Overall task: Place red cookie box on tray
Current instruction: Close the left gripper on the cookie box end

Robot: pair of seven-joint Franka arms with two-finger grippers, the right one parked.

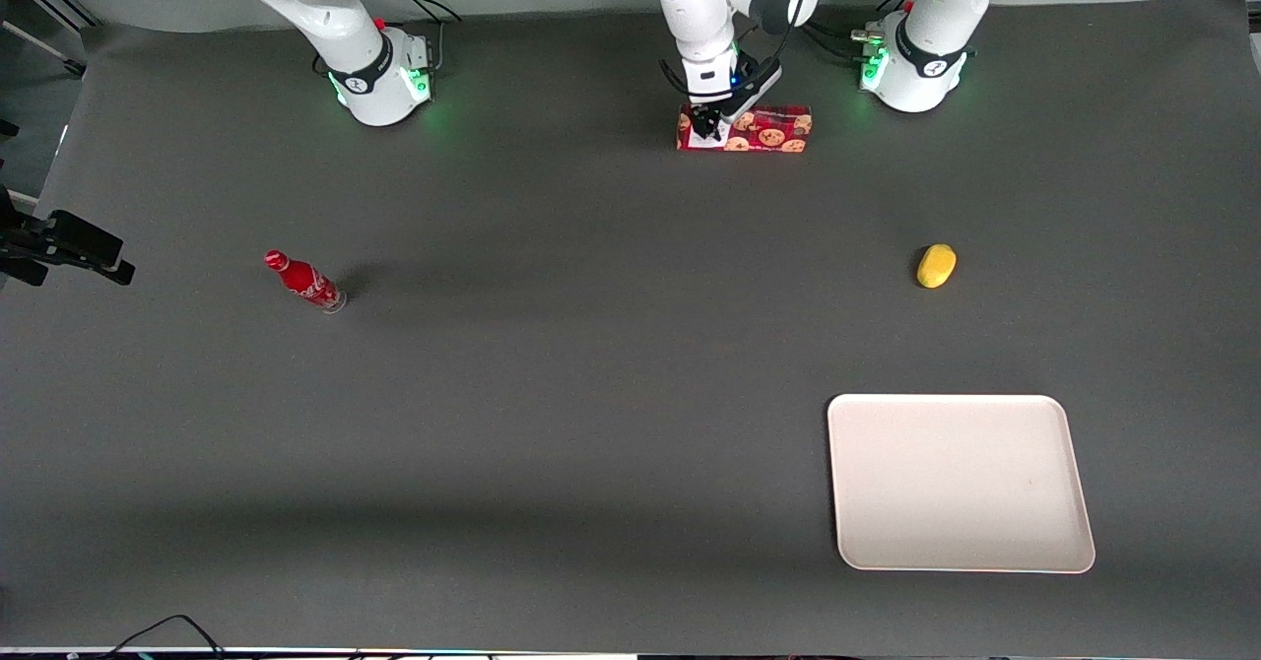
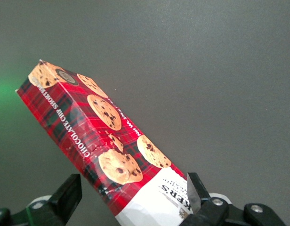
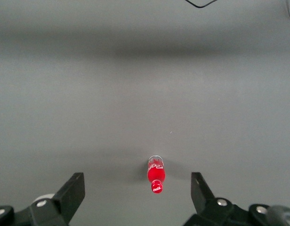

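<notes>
To place the red cookie box on the tray, my left gripper next needs to take hold of the box by its white-label end [image 1: 705, 139] [image 2: 159, 199].
The red cookie box [image 1: 763, 129] lies flat on the dark table, far from the front camera, between the two arm bases. My left gripper [image 1: 707, 132] is down over its white label end. In the left wrist view the gripper [image 2: 133, 190] is open and straddles the box [image 2: 100, 136]. One fingertip [image 2: 194, 186] is at the label's edge. The other fingertip [image 2: 69, 190] stands apart from the box's red side. The cream-white tray [image 1: 961, 402] lies empty, much nearer the front camera, toward the working arm's end.
A small red soda bottle [image 1: 305, 283] lies toward the parked arm's end and also shows in the right wrist view [image 3: 156, 175]. A yellow rounded object [image 1: 936, 266] lies between the box and the tray. My open right gripper juts in at the table's edge.
</notes>
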